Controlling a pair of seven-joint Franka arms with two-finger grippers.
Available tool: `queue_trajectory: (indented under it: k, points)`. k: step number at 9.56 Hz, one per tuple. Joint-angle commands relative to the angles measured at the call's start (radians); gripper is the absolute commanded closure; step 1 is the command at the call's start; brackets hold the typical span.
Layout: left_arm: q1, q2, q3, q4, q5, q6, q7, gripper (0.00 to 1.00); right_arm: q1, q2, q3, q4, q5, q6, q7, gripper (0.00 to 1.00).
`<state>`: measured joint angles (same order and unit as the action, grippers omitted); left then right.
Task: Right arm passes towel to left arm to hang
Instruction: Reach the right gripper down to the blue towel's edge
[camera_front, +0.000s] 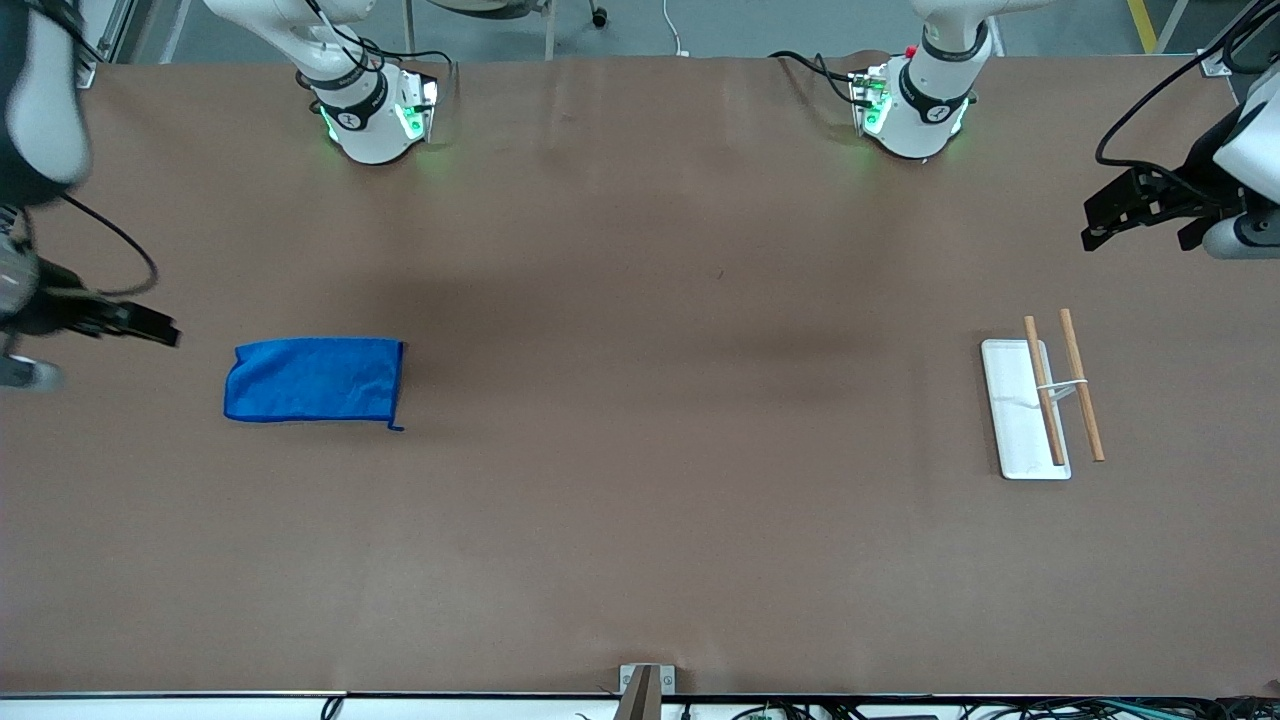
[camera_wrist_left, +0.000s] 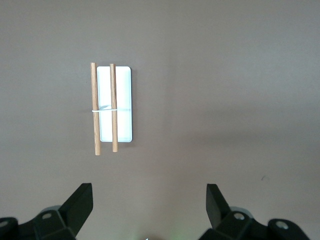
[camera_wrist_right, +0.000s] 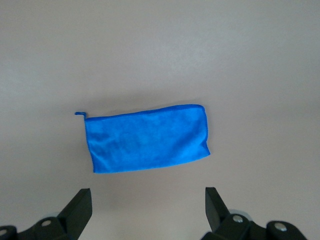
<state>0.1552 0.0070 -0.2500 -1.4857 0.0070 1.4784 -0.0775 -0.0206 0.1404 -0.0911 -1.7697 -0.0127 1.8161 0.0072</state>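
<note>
My right gripper grabs its long edge (camera_front: 318, 342) opposite the loop next, keeping the blue towel's corner loop (camera_front: 397, 427) free for my left gripper to hang.
The bright blue towel (camera_front: 315, 380) lies flat on the brown table toward the right arm's end, with a short thread at one corner. It also shows in the right wrist view (camera_wrist_right: 147, 142). My right gripper (camera_front: 150, 325) hangs in the air beside the towel, toward the table's end; it is open and empty (camera_wrist_right: 147, 200). My left gripper (camera_front: 1105, 220) hangs in the air at the left arm's end of the table, open and empty (camera_wrist_left: 149, 195).
A white flat base (camera_front: 1010, 420) carrying two wooden rods (camera_front: 1080, 395) tied by a white band stands toward the left arm's end; the rack also shows in the left wrist view (camera_wrist_left: 122, 105). The two arm bases (camera_front: 370, 115) stand at the table's top edge.
</note>
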Motion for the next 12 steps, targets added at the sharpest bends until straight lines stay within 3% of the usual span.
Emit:
queue_trajectory:
  k: [1, 5, 12]
  points:
    - [-0.002, 0.021, -0.003, -0.011, 0.018, -0.001, 0.010, 0.00, 0.002, -0.032, 0.001, -0.259, -0.013, 0.269, -0.042, 0.00]
    - [0.000, 0.008, -0.003, -0.011, 0.018, -0.006, 0.015, 0.00, 0.002, 0.094, 0.002, -0.490, -0.013, 0.686, -0.067, 0.00]
    - [0.001, 0.007, -0.003, 0.002, 0.016, -0.009, 0.015, 0.00, 0.007, 0.225, 0.004, -0.574, -0.013, 0.891, -0.110, 0.02]
